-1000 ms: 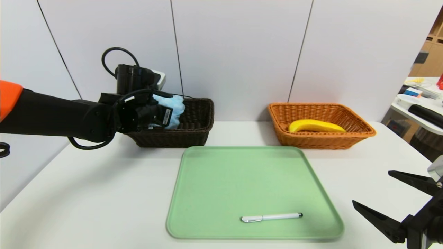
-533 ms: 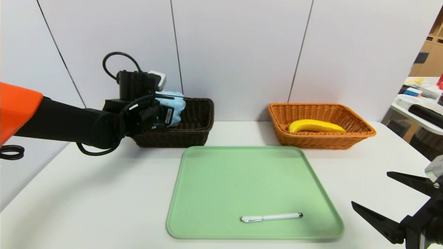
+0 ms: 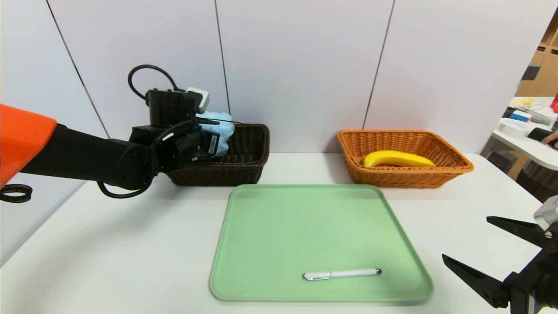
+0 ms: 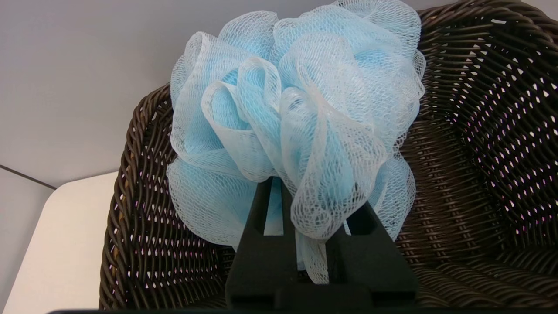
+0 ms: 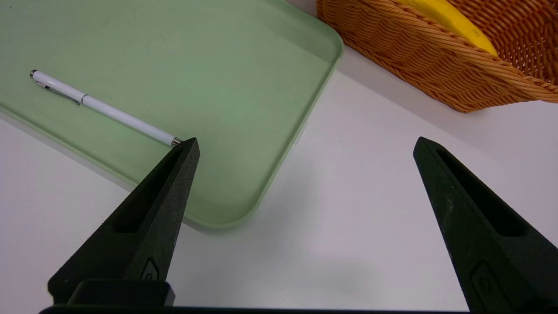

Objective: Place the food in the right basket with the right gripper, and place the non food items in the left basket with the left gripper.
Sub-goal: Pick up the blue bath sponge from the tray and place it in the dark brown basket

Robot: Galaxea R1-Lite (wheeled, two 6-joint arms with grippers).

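Observation:
My left gripper opens next, since the pouf's lower part [image 3: 222, 149] hangs within the dark brown basket's rim [image 3: 251, 164] in both views.
My left gripper [image 4: 314, 196] is shut on the light-blue mesh pouf [image 4: 296, 109], holding it just above the near-left part of the dark brown basket [image 4: 479, 131]. In the head view the pouf [image 3: 221, 131] hangs over that basket [image 3: 244, 168] at the back left. The yellow banana [image 3: 399, 158] lies in the orange-tan basket [image 3: 405, 179] at the back right. A white pen [image 3: 341, 274] lies on the green tray [image 3: 305, 218] near its front edge. My right gripper [image 3: 466, 237] stands open and empty at the front right, beside the tray's corner [image 5: 218, 65], with the pen [image 5: 104, 107] off to one side.
Grey wall panels rise right behind both baskets. A second table [image 3: 527, 144] with assorted items stands beyond the right edge. White tabletop lies bare between the tray and my right gripper [image 5: 306, 141].
My left arm has lifted the pouf slightly and carried it a little farther over the dark basket. The right arm, pen and banana have stayed put.

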